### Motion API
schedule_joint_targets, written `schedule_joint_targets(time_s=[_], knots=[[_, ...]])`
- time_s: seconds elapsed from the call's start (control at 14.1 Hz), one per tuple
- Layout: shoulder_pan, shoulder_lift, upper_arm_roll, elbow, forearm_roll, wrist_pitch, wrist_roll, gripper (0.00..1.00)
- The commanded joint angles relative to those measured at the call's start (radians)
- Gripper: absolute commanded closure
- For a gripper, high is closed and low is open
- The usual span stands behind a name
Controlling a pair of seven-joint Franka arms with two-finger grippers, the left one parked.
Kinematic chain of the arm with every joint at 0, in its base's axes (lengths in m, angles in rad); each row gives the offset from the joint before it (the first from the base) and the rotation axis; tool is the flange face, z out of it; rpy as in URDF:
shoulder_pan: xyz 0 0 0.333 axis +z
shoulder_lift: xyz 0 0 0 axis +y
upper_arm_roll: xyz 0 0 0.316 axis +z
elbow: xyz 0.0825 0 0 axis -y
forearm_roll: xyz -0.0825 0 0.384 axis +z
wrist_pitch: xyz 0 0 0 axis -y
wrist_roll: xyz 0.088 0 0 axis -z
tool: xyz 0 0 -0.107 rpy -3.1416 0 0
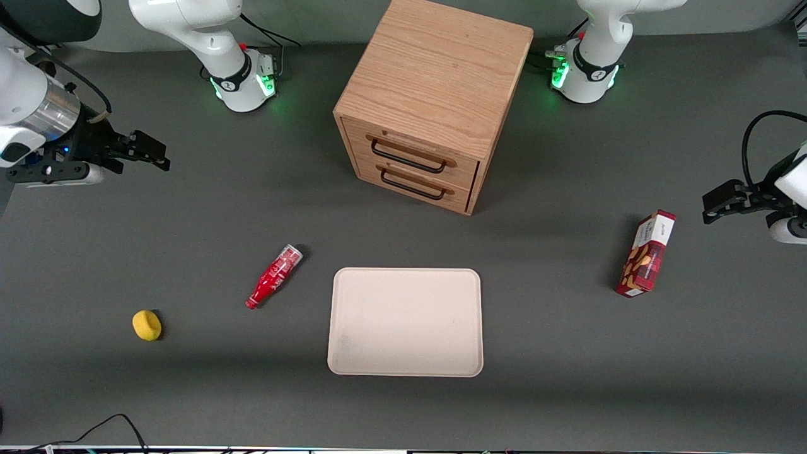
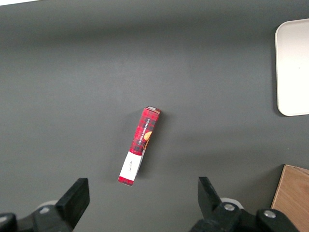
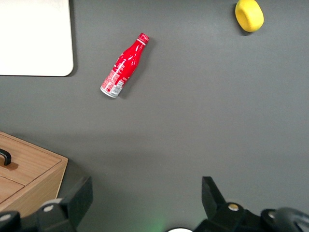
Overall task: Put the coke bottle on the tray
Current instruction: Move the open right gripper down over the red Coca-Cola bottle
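Observation:
Next, my right gripper needs to grab the coke bottle around its middle (image 1: 273, 277) to place it on the tray (image 1: 405, 321).
The coke bottle (image 1: 274, 276), small, red with white lettering, lies on its side on the dark table beside the tray (image 1: 405, 321), its cap nearer the front camera. It also shows in the right wrist view (image 3: 123, 66). The tray, flat and beige, is bare; a corner of it shows in the right wrist view (image 3: 36, 37). My right gripper (image 1: 151, 153) hangs open and empty above the table at the working arm's end, well away from the bottle and farther from the front camera. In the right wrist view the gripper (image 3: 145, 193) has its fingers wide apart.
A wooden two-drawer cabinet (image 1: 432, 101) stands farther from the front camera than the tray. A yellow ball-like object (image 1: 147, 325) lies beside the bottle toward the working arm's end. A red snack box (image 1: 646, 253) stands toward the parked arm's end.

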Motion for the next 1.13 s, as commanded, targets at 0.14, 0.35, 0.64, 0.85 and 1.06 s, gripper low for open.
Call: schedule_joint_targets(time_s=[0.14, 0.35, 0.64, 0.85, 1.06], knots=[[-0.016, 0.056, 0.0, 0.076, -0.013, -0.039, -0.023, 0.0], [-0.009, 0.096, 0.017, 0.095, -0.013, -0.072, 0.063, 0.0], [-0.006, 0.16, 0.078, 0.075, -0.027, -0.007, 0.241, 0.0], [-0.006, 0.201, 0.121, 0.003, -0.027, 0.113, 0.322, 0.0], [-0.006, 0.246, 0.127, -0.074, -0.025, 0.268, 0.439, 0.0]])
